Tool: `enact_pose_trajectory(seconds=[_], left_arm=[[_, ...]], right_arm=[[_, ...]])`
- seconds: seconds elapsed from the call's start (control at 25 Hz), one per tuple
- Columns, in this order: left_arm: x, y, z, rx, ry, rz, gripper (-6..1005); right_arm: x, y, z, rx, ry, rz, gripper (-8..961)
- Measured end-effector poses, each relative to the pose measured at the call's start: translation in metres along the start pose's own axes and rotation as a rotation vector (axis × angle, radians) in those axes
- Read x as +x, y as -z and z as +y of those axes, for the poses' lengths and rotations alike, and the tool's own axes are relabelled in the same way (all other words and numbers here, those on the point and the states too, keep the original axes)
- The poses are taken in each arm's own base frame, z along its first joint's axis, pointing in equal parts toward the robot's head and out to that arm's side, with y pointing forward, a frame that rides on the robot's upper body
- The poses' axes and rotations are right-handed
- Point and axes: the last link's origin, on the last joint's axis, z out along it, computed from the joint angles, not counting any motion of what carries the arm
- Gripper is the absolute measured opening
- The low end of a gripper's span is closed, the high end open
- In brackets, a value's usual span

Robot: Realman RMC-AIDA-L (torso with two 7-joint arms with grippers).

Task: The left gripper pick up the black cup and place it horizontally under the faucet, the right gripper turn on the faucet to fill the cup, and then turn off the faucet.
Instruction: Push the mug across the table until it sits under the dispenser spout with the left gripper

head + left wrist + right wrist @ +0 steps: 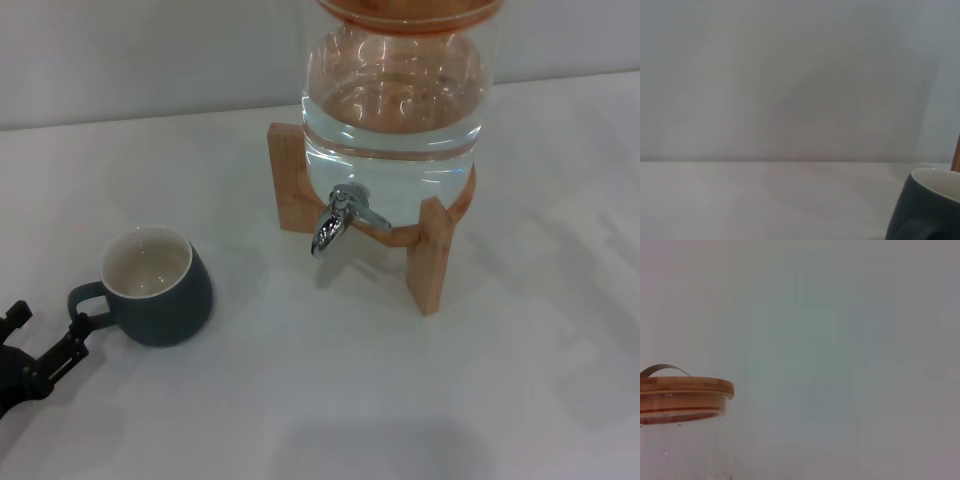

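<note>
My left gripper's fingers stop short of the cup's loop handle [88, 294], so it is too early to close on the black cup. Next, my left gripper first moves toward the handle.
The black cup [160, 285] stands upright on the white table, left of the jar, its cream inside showing and its loop handle pointing left. My left gripper [45, 326] sits low at the table's front left, open, fingertips just short of the handle and touching nothing. In the left wrist view, part of the cup [927, 210] shows close by. The chrome faucet [340, 218] juts from the front of the glass water jar [395, 100], spout down, with nothing beneath it. My right gripper is out of view.
The jar rests on a wooden stand [430, 262] behind and to the right of the cup. Its wooden lid [685, 387] shows in the right wrist view. A pale wall runs along the table's far edge.
</note>
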Motion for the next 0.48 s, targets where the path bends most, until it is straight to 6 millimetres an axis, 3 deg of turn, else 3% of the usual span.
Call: enact_pose_trajectory(seconds=[0.48], left_arm=[[0.006,-0.021,-0.002,0.012,0.005,-0.014,823]], right_arm=[[0.001,-0.005,0.001,0.003,0.001,-0.006,816]])
